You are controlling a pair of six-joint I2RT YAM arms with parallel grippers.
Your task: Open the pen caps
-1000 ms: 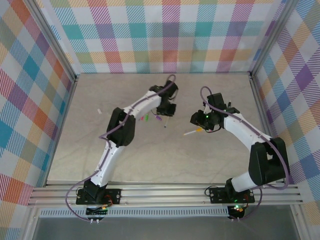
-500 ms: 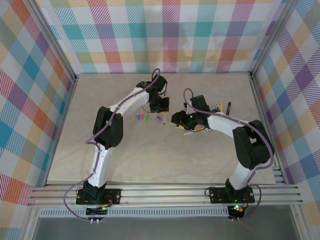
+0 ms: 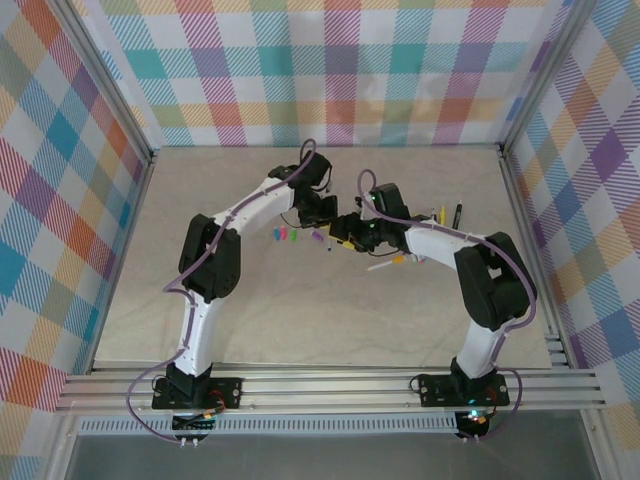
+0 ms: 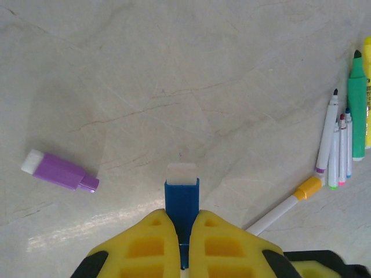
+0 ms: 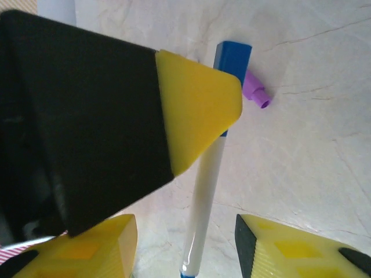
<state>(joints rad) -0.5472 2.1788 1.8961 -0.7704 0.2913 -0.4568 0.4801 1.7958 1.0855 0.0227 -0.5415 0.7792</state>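
Note:
I should next grab the pen's white body with my right gripper; the blue cap (image 4: 181, 197) stays for my left gripper to pull off.
My left gripper (image 4: 181, 234) is shut on the blue pen cap (image 4: 181, 197) of a slim white pen, cap end pointing away from the wrist. In the right wrist view the same pen's white barrel (image 5: 204, 197) runs between the fingers of my right gripper (image 5: 185, 246), which stands open around it without touching. The blue cap (image 5: 233, 55) sticks out past the left gripper's yellow finger (image 5: 197, 104). From above, the left gripper (image 3: 324, 228) and right gripper (image 3: 346, 234) meet at mid-table. A loose purple cap (image 4: 61, 171) lies on the table.
Pink and green caps (image 3: 283, 236) lie left of the grippers. A white pen with an orange cap (image 3: 385, 263) lies to the right. Several uncapped pens (image 4: 342, 139) lie side by side further right, beside a black pen (image 3: 458, 215). Checked walls enclose the table.
My right arm has swung left to the left gripper and opened its jaws around the pen barrel. The left arm shifted slightly left, still gripping the blue cap.

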